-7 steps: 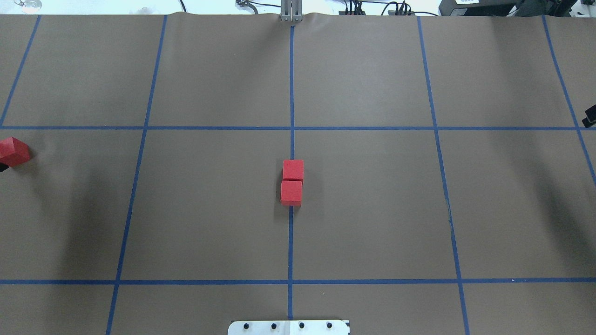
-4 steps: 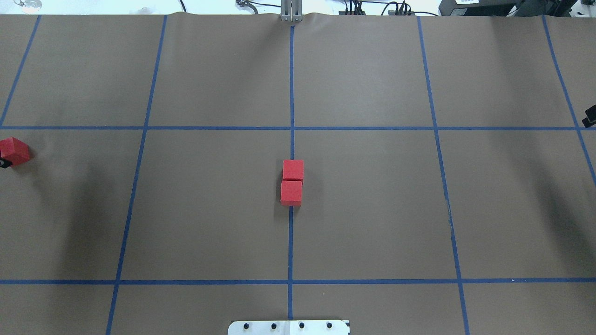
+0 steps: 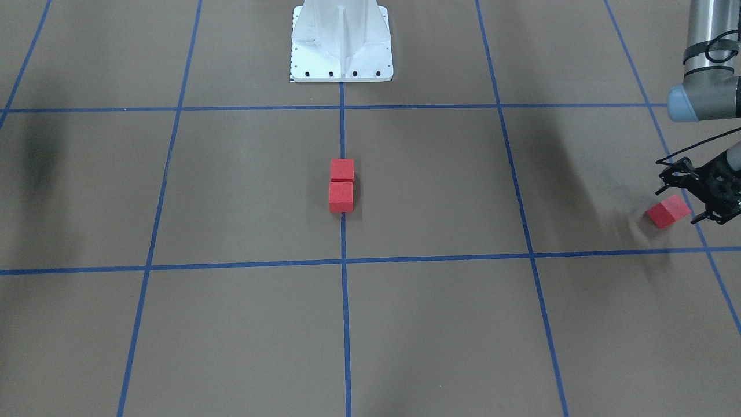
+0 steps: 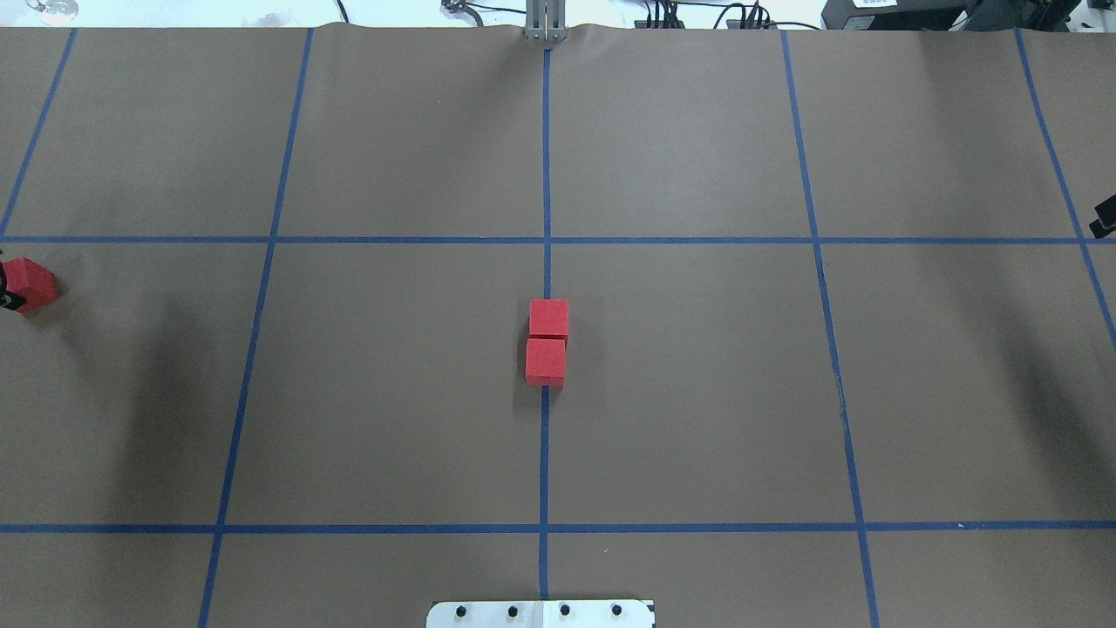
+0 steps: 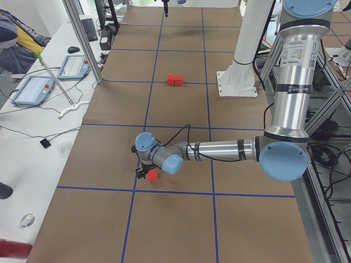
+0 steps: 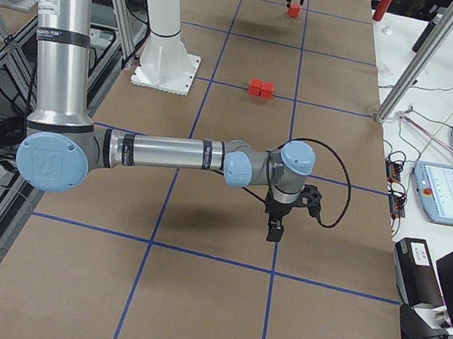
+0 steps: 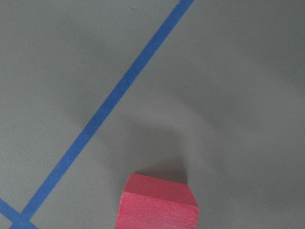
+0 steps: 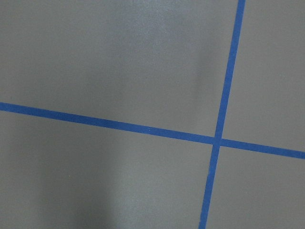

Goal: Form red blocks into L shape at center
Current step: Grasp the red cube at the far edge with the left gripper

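My left gripper grabs the third red block by its opposite sides next, since that block completes the L shape at center.
Two red blocks sit touching in a short line on the vertical blue tape line at the center. The front-facing view shows the same pair. A third red block rests far out at the table's left side, turned at an angle. My left gripper is low over it and open, one finger on each side. In the left wrist view that block sits at the bottom edge. My right gripper hangs open above bare table at the far right.
The white robot base plate sits at the near middle edge. Blue tape divides the brown surface into large squares. A side bench with tablets and an aluminium post stands beyond the far edge.
The left gripper has come lower around the outlying red block and now covers more of its left side. The block itself, the centre pair and the right arm have not moved.
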Controlling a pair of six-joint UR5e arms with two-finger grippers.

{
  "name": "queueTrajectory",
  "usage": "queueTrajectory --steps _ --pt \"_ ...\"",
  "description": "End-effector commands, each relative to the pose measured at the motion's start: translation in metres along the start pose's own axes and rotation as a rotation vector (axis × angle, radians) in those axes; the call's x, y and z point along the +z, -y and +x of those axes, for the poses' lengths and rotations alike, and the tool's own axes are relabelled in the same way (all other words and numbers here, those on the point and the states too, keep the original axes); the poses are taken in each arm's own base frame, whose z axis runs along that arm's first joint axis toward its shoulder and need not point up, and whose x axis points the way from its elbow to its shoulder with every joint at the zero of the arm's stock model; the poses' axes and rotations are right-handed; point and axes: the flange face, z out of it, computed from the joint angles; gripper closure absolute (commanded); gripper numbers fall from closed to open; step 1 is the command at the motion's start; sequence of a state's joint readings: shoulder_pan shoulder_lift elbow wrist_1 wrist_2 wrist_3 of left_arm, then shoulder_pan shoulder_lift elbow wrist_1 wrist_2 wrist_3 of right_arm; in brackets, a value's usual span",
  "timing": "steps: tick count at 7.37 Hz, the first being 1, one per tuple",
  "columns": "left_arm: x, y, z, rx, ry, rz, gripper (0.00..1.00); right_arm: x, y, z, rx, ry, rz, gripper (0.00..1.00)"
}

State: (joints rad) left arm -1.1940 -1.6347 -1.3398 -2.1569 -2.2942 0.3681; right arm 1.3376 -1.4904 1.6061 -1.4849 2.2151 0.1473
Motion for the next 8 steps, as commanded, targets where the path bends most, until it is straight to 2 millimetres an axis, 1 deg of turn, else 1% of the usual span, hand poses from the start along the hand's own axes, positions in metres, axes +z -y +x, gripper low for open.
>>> queueTrajectory --steps 1,3,5,7,8 --pt "0.004 0.000 -0.005 -0.008 -0.003 -0.007 0.05 0.000 0.000 0.000 -0.001 0.000 0.001 0.00" --pt "0.009 -0.005 -0.007 0.032 -0.008 -0.016 0.11 -0.001 0.001 -0.001 -0.001 0.000 0.002 0.00" --pt "0.009 -0.006 -0.007 0.042 -0.012 -0.017 0.26 -0.001 0.001 -0.001 -0.001 0.000 0.002 0.00" --pt "0.010 -0.007 -0.004 0.055 -0.040 -0.007 0.28 -0.001 0.001 -0.001 -0.001 0.000 0.002 0.00" --pt "0.012 -0.012 -0.003 0.096 -0.048 -0.009 0.28 -0.001 0.001 -0.001 -0.001 0.000 0.002 0.00"
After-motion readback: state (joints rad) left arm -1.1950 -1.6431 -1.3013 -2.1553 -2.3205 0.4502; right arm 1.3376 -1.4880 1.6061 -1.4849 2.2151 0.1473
